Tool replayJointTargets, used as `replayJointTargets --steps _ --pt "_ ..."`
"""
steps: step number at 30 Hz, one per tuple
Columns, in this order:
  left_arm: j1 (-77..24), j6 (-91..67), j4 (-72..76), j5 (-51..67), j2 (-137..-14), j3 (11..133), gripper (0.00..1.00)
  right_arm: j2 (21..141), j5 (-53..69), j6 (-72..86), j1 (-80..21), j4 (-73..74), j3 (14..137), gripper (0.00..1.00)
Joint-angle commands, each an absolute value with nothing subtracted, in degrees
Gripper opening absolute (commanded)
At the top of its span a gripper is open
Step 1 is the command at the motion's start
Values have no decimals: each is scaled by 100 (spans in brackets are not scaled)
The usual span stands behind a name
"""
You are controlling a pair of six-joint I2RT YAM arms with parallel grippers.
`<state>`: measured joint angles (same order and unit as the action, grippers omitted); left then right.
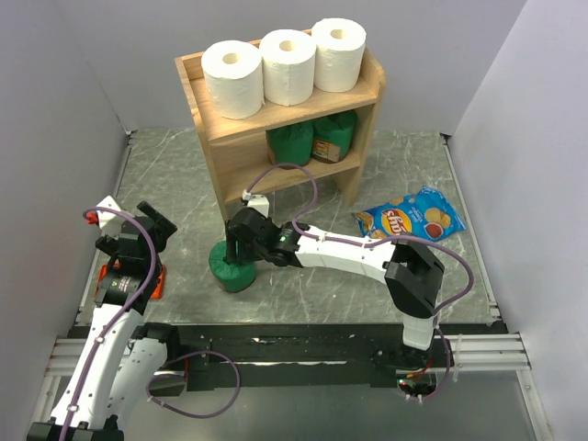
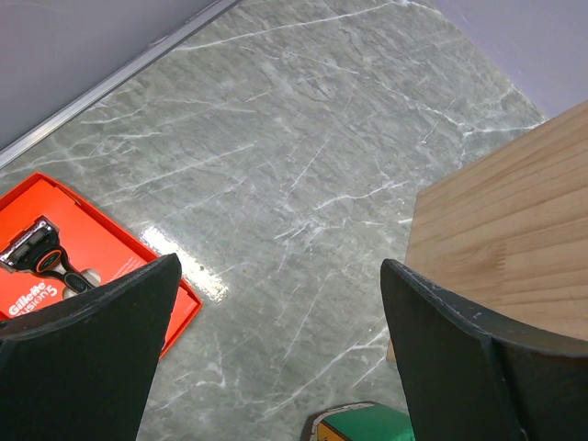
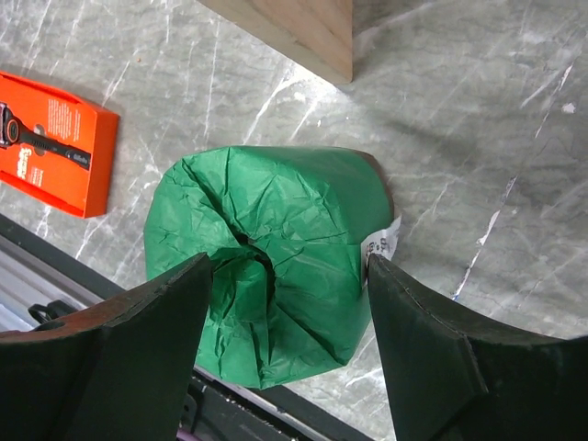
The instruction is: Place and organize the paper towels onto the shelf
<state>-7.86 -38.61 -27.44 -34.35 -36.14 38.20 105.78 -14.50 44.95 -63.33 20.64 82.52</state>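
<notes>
I need my right gripper to grab the green wrapped package by its rim (image 3: 315, 255) beside its crumpled middle, so its bottom stays free for the shelf.
Three white paper towels (image 1: 231, 78) (image 1: 288, 66) (image 1: 338, 53) stand upright in a row on the top tier of the wooden shelf (image 1: 303, 108). My right gripper (image 1: 244, 241) (image 3: 289, 266) hangs over a green wrapped package (image 1: 234, 274) (image 3: 276, 211) that stands on the table by the shelf's front left leg (image 3: 294, 28). Its jaws are open, one on each side of the package's crumpled top. My left gripper (image 1: 152, 223) (image 2: 280, 266) is wide open over bare table at the left, holding nothing. In the left wrist view the shelf's side (image 2: 505, 230) shows at the right.
Two more green packages (image 1: 294, 142) (image 1: 333, 136) sit on the shelf's lower tier. An orange razor box (image 1: 154, 280) (image 2: 55, 248) (image 3: 50, 138) lies at the near left by my left arm. A blue chips bag (image 1: 411, 218) lies to the right of the shelf. White walls enclose the table.
</notes>
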Motion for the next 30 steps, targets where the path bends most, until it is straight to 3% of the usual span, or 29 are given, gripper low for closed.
replayJointTargets --steps 1,14,30 --pt "-809 -3885 -2628 -3533 -3568 3850 96 10476 -1670 4404 -6319 2030 8358 75" --pt "-800 -3867 -2584 -3472 -3551 3815 96 11127 -1661 4272 -6311 2408 8807 75" --pt "-800 -3867 -2593 -3498 -3560 3823 96 11127 -1687 4131 -6319 2364 8859 42"
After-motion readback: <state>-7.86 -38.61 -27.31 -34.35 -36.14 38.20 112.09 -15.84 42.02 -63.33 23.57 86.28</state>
